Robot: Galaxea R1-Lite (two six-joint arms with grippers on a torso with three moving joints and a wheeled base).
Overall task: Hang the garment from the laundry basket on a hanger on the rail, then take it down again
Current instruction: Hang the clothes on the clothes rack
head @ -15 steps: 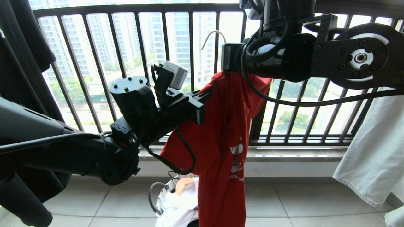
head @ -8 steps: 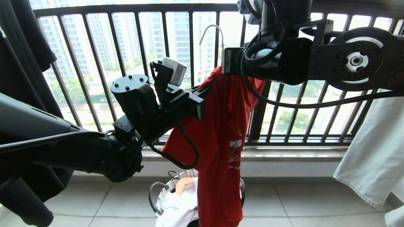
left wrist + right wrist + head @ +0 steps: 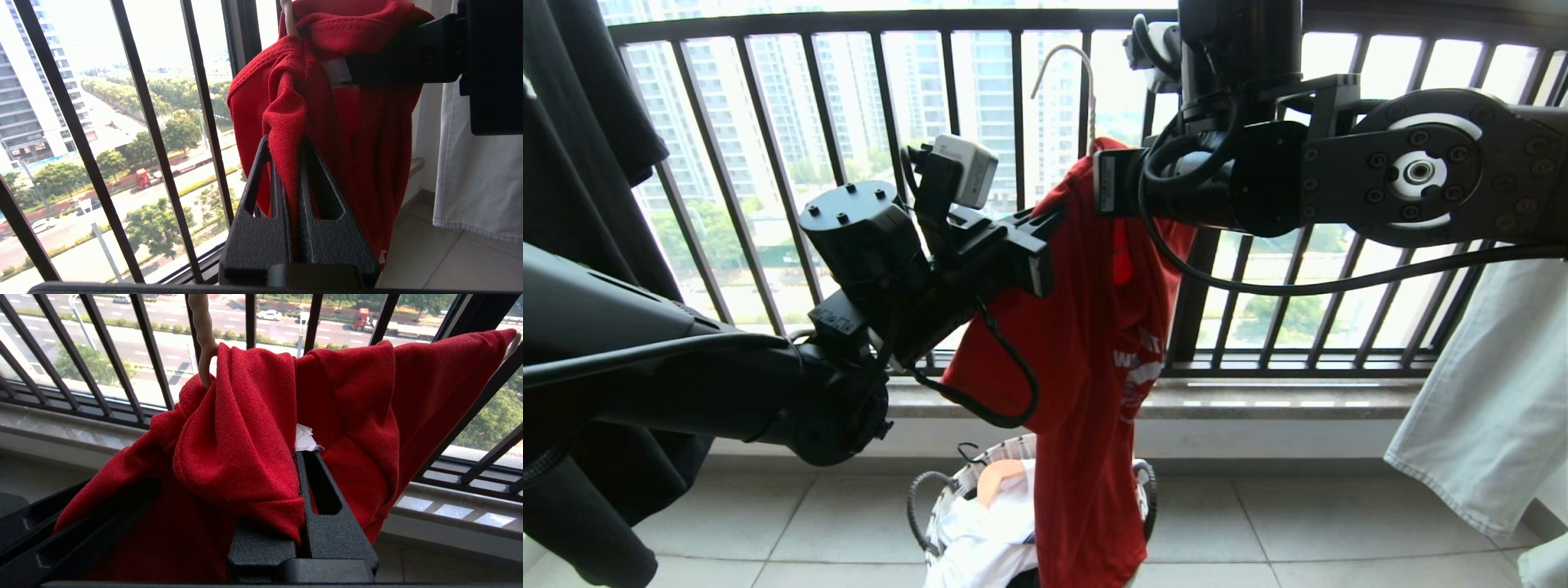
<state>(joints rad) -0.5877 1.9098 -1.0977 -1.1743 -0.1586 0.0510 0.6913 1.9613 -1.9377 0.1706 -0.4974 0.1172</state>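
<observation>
I should let go of the red garment with my right gripper now. The hanger's off-white end [image 3: 512, 346] goes through the red garment's far shoulder [image 3: 478, 347], so the garment would stay on the hanger.
The red garment [image 3: 1094, 367] hangs in mid-air from the hanger, whose off-white hook [image 3: 1062, 61] sticks up out of its collar, held up by both my grippers. My left gripper [image 3: 1045, 233] is shut on a fold of red cloth at the shoulder, seen close up in the left wrist view [image 3: 284, 143]. My right gripper [image 3: 1101, 175] is shut on the collar, with white tape showing on one fingertip [image 3: 304, 439]; cloth drapes over the other finger [image 3: 300, 455]. The hanger's stem [image 3: 202, 335] rises from the collar. The laundry basket [image 3: 943, 490] stands on the floor below the hem. The rail is out of view.
The black railing of vertical bars [image 3: 1021, 106] runs right behind the garment, above a stone ledge [image 3: 1258, 400]. A black garment [image 3: 580, 163] hangs at the far left and a pale one [image 3: 1486, 384] at the right. White clothes [image 3: 988, 531] fill the basket.
The left gripper has risen, carrying the garment and the hanger upward, while the right one has come down. The hook now stands higher against the railing and the hem has lifted off the basket.
</observation>
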